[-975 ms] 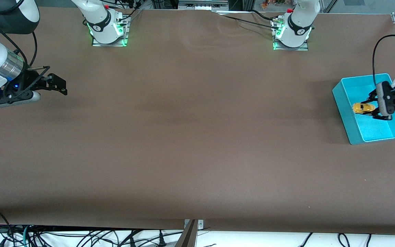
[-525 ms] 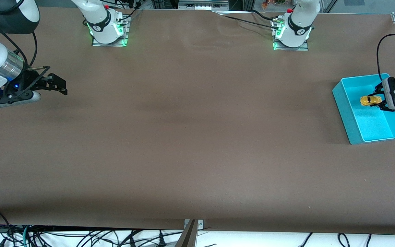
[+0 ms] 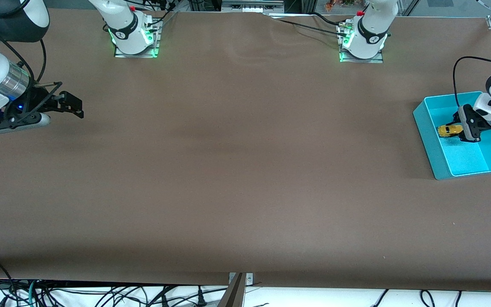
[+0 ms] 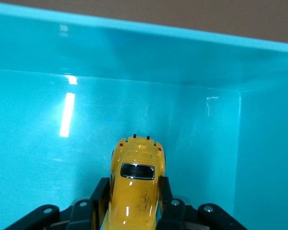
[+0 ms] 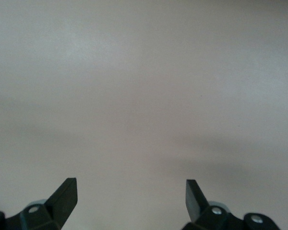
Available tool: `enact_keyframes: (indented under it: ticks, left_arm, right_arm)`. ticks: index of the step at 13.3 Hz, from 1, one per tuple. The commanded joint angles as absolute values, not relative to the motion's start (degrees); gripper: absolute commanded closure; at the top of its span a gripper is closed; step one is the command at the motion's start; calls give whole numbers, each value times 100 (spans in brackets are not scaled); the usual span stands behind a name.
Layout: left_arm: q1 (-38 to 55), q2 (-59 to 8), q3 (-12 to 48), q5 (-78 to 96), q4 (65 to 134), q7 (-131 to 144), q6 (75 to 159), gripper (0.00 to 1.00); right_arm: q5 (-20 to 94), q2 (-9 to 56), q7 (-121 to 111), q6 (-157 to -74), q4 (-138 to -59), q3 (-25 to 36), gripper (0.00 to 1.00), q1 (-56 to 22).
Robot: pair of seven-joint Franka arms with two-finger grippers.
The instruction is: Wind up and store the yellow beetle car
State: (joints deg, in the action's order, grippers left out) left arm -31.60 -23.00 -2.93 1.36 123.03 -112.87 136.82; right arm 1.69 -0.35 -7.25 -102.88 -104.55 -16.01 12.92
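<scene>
My left gripper is ready to open: the yellow beetle car is low inside the sides of the turquoise bin, so the car would stay in the bin.
The yellow beetle car is a tiny yellow toy with dark windows. My left gripper is shut on it inside the turquoise bin at the left arm's end of the table. In the left wrist view the car sits between the two black fingers, tail toward the bin's wall. I cannot tell whether its wheels touch the bin's floor. My right gripper is open and empty, waiting above bare table at the right arm's end; the right wrist view shows its fingertips wide apart over the brown surface.
The brown table holds only the bin. The two arm bases stand along the table's edge farthest from the front camera. Cables hang below the nearest edge.
My left gripper, still holding the car, moved within the bin, first away from the front camera, then lower and toward the bin's wall on the right arm's side. The right arm has not moved.
</scene>
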Motion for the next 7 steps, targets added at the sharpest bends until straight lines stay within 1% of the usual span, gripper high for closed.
enact_keyframes:
  ticks: [1,2,3,7]
  left_arm:
    - [-3103,-2251,-316,62,12252,-11285,13659,52]
    - [-3068,-2172,-316,62,12191,-11285,13519,30]
    - [-3059,-2101,-308,53,12086,-11285,13283,0]
    - [-2936,-1619,-290,35,11664,-10881,11991,0]
  right_arm:
    - [264,-35,-765,-10213,-10389,-1608,0,1292]
    - [264,-35,-765,-10213,-10389,-1608,0,1283]
    - [264,-35,-765,-10213,-10389,-1608,0,1283]
    - [264,-35,-773,-10213,-10389,-1608,0,1283]
